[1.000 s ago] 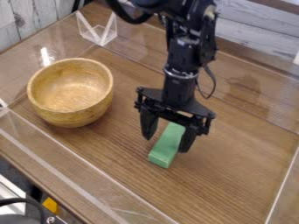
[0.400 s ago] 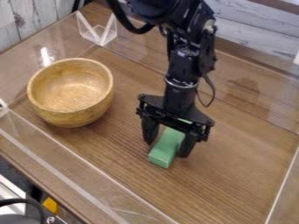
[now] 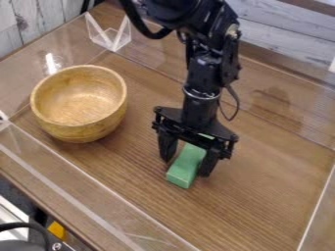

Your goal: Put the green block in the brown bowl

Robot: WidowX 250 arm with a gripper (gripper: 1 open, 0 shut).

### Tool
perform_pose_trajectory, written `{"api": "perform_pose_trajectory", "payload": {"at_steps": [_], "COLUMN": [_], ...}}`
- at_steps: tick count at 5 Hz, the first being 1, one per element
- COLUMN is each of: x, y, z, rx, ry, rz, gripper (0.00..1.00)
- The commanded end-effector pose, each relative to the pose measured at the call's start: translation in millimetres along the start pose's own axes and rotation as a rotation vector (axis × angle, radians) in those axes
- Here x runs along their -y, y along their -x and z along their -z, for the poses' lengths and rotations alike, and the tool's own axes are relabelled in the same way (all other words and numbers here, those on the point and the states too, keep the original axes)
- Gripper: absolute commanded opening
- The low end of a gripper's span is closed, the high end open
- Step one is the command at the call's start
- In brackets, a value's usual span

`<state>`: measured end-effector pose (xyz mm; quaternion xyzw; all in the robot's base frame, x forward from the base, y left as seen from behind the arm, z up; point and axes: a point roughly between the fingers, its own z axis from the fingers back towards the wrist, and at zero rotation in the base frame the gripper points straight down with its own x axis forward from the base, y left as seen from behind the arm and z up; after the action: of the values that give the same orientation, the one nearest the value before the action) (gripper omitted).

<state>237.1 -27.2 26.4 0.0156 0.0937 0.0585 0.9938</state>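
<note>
The long sides of the green block (image 3: 187, 168) have my fingers reaching down on either side, so my gripper needs to close. Closing now would hold the block.
The green block (image 3: 187, 168) lies flat on the wooden table, right of centre, its long axis running toward the camera. My black gripper (image 3: 191, 162) points down over it, open, with one finger on each side of the block's far half. The fingers straddle the block without closing on it. The brown bowl (image 3: 78, 102) sits empty at the left, well apart from the block and the gripper.
A clear plastic wall (image 3: 157, 227) runs along the table's front edge and the left side. A clear triangular stand (image 3: 110, 35) is at the back left. The arm (image 3: 206, 59) rises from the gripper toward the back.
The gripper has sunk slightly, so its fingers now reach lower around the green block. Block and bowl have not moved.
</note>
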Motion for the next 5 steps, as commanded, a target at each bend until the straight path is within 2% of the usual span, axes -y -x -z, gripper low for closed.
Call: {"api": "perform_pose_trajectory", "payload": {"at_steps": [1,3,4,5], "x": [-2.8,-4.3,-4.7,-5.8], "y": [-4.1,-5.6,-5.4,-3.7], "z": [-4.8,-3.3,-2.8,-4.3], "rx": [0.024,0.025,0.024,0.023], "ry": [0.002,-0.001,0.000,0.001], "rz": [-0.008,-0.012,-0.015,-0.015], "gripper": [1.00,1.00,0.00,0.00]}}
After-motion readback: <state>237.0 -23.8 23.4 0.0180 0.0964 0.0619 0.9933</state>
